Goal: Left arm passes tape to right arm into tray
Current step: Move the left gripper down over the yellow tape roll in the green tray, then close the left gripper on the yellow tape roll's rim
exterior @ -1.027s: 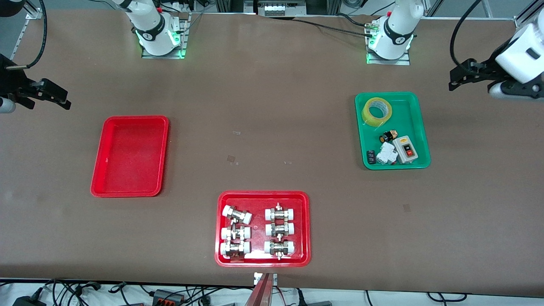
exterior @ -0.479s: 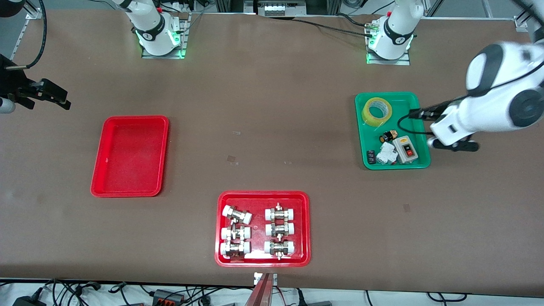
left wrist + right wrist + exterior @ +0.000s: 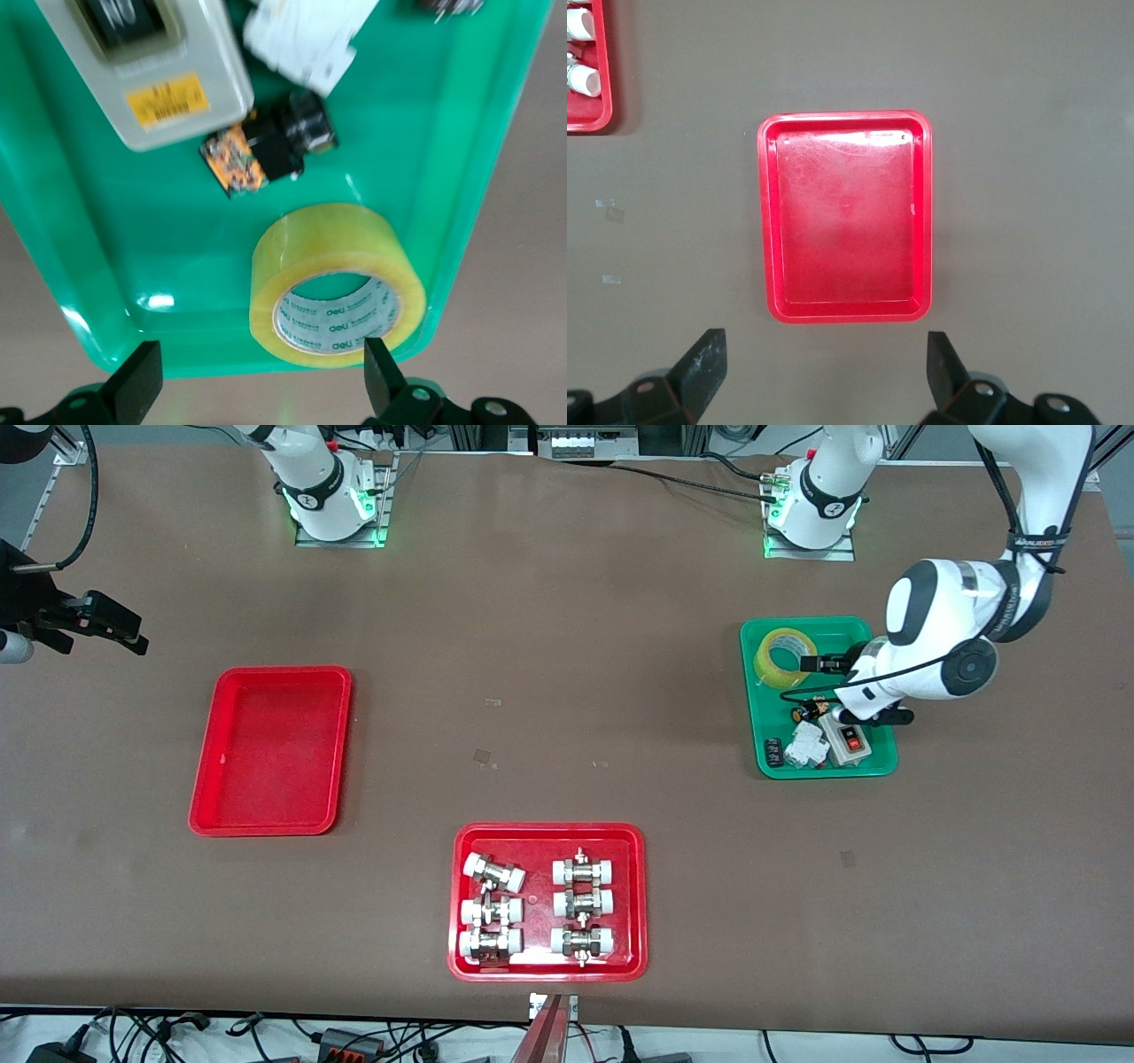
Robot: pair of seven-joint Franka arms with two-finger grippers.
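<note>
The fingers of my left gripper don't reach the tape's inner hole [image 3: 330,288] yet in the left wrist view. My left gripper should first lower about 4 cm and move about 4 cm toward the hole, then close on the tape.
The yellow tape [image 3: 785,657] lies flat in the green tray [image 3: 824,772], at the tray's end nearer the robots' bases. My left gripper [image 3: 828,664] hangs open and empty over that tray. In the left wrist view the tape [image 3: 335,282] is just ahead of the left gripper [image 3: 261,382], close to one finger [image 3: 383,370]. The plain red tray [image 3: 270,748] sits empty toward the right arm's end of the table. My right gripper [image 3: 104,625] waits open and empty, high up near that end. The right wrist view shows the red tray [image 3: 844,217] ahead of the right gripper [image 3: 824,367].
The green tray also holds a grey switch box [image 3: 849,737], a white breaker [image 3: 804,744] and a small black and orange part [image 3: 808,710]. A red tray with white-capped metal fittings [image 3: 640,903] lies near the table's front edge, at its middle.
The left arm has swung in from beside the table's end to over the green tray, its gripper now pointing down. The right arm and the tape have not moved.
</note>
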